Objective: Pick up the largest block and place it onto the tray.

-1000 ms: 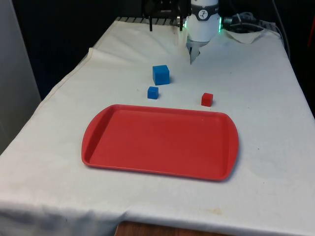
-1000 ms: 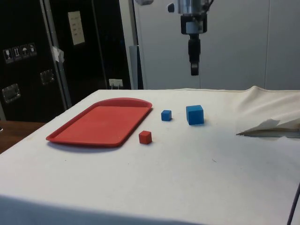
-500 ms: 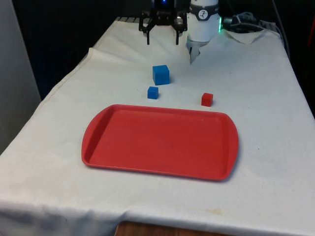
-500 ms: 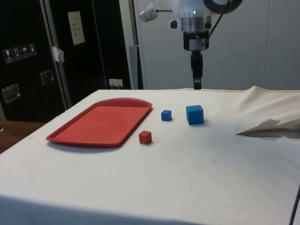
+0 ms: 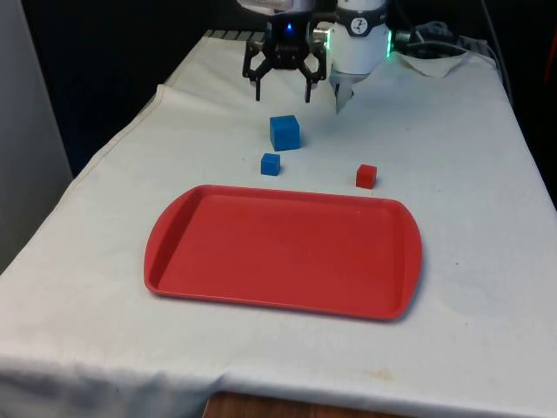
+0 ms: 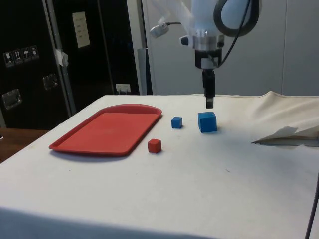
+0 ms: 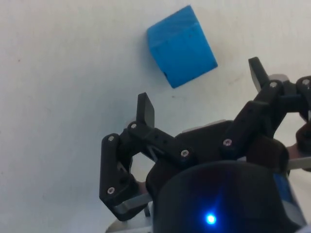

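Observation:
The largest block needs to go onto the tray, so my gripper should grab the block by two opposite sides next.
The largest block, a blue cube point(image 5: 285, 131) point(image 6: 207, 121) point(image 7: 181, 45), rests on the white cloth behind the red tray point(image 5: 283, 296) point(image 6: 94, 138). My gripper point(image 5: 282, 93) point(image 6: 209, 103) point(image 7: 201, 88) hangs open a little above the cube, with nothing between its fingers. In the wrist view the cube lies just beyond the fingertips, apart from them. A smaller blue cube point(image 5: 271, 164) point(image 6: 177, 122) sits between the big cube and the tray.
A small red cube point(image 5: 366, 176) point(image 6: 154, 146) lies by the tray's far edge, towards the front view's right. The cloth is rumpled point(image 6: 286, 132) near the robot's base. The table's left edge point(image 5: 113, 148) drops off well to the left of the blocks.
The gripper has come down steadily from high above the table to just above the large blue cube. The blocks and tray have not moved.

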{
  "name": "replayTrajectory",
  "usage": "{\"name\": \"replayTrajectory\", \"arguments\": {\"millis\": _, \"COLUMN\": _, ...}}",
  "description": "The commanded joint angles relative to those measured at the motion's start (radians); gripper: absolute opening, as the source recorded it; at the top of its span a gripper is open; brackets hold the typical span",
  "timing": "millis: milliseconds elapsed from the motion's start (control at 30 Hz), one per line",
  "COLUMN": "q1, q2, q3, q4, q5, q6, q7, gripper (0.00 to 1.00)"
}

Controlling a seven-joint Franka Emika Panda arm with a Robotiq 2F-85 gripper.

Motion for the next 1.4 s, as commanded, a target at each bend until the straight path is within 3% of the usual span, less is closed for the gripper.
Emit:
{"name": "replayTrajectory", "arguments": {"millis": 0, "q1": 0.007, "q2": 0.003, "q3": 0.002, "q4": -0.009, "q5": 0.026, "q6": 0.021, "q7": -0.017, "gripper": 1.0}}
{"name": "replayTrajectory", "arguments": {"millis": 133, "q1": 0.008, "q2": 0.049, "q3": 0.013, "q4": -0.006, "q5": 0.047, "q6": 0.063, "q7": -0.027, "gripper": 1.0}}
{"name": "replayTrajectory", "arguments": {"millis": 167, "q1": 0.004, "q2": 0.061, "q3": 0.01, "q4": 0.005, "q5": 0.024, "q6": 0.056, "q7": -0.009, "gripper": 1.0}}
{"name": "replayTrajectory", "arguments": {"millis": 267, "q1": 0.005, "q2": 0.093, "q3": 0.024, "q4": -0.008, "q5": 0.061, "q6": 0.103, "q7": -0.031, "gripper": 1.0}}
{"name": "replayTrajectory", "arguments": {"millis": 433, "q1": 0.001, "q2": 0.141, "q3": 0.037, "q4": -0.01, "q5": 0.073, "q6": 0.138, "q7": -0.028, "gripper": 1.0}}
{"name": "replayTrajectory", "arguments": {"millis": 467, "q1": 0.005, "q2": 0.151, "q3": 0.025, "q4": 0.005, "q5": 0.051, "q6": 0.126, "q7": -0.013, "gripper": 1.0}}
{"name": "replayTrajectory", "arguments": {"millis": 500, "q1": 0.0, "q2": 0.148, "q3": 0.038, "q4": -0.009, "q5": 0.074, "q6": 0.142, "q7": -0.028, "gripper": 1.0}}
{"name": "replayTrajectory", "arguments": {"millis": 667, "q1": -0.002, "q2": 0.185, "q3": 0.048, "q4": -0.01, "q5": 0.08, "q6": 0.172, "q7": -0.023, "gripper": 1.0}}
{"name": "replayTrajectory", "arguments": {"millis": 700, "q1": 0.005, "q2": 0.198, "q3": 0.032, "q4": 0.003, "q5": 0.061, "q6": 0.161, "q7": -0.011, "gripper": 1.0}}
{"name": "replayTrajectory", "arguments": {"millis": 733, "q1": -0.003, "q2": 0.192, "q3": 0.05, "q4": -0.01, "q5": 0.082, "q6": 0.177, "q7": -0.022, "gripper": 1.0}}
{"name": "replayTrajectory", "arguments": {"millis": 933, "q1": 0.003, "q2": 0.233, "q3": 0.063, "q4": -0.002, "q5": 0.082, "q6": 0.205, "q7": 0.0, "gripper": 1.0}}
{"name": "replayTrajectory", "arguments": {"millis": 967, "q1": 0.005, "q2": 0.239, "q3": 0.054, "q4": 0.003, "q5": 0.073, "q6": 0.198, "q7": 0.001, "gripper": 1.0}}
{"name": "replayTrajectory", "arguments": {"millis": 1133, "q1": 0.007, "q2": 0.241, "q3": 0.074, "q4": 0.004, "q5": 0.079, "q6": 0.204, "q7": 0.012, "gripper": 1.0}}
{"name": "replayTrajectory", "arguments": {"millis": 1267, "q1": 0.002, "q2": 0.248, "q3": 0.093, "q4": 0.007, "q5": 0.085, "q6": 0.207, "q7": 0.014, "gripper": 1.0}}
{"name": "replayTrajectory", "arguments": {"millis": 1300, "q1": 0.007, "q2": 0.249, "q3": 0.081, "q4": 0.01, "q5": 0.073, "q6": 0.198, "q7": 0.016, "gripper": 1.0}}
{"name": "replayTrajectory", "arguments": {"millis": 1367, "q1": 0.0, "q2": 0.253, "q3": 0.1, "q4": 0.009, "q5": 0.088, "q6": 0.208, "q7": 0.014, "gripper": 1.0}}
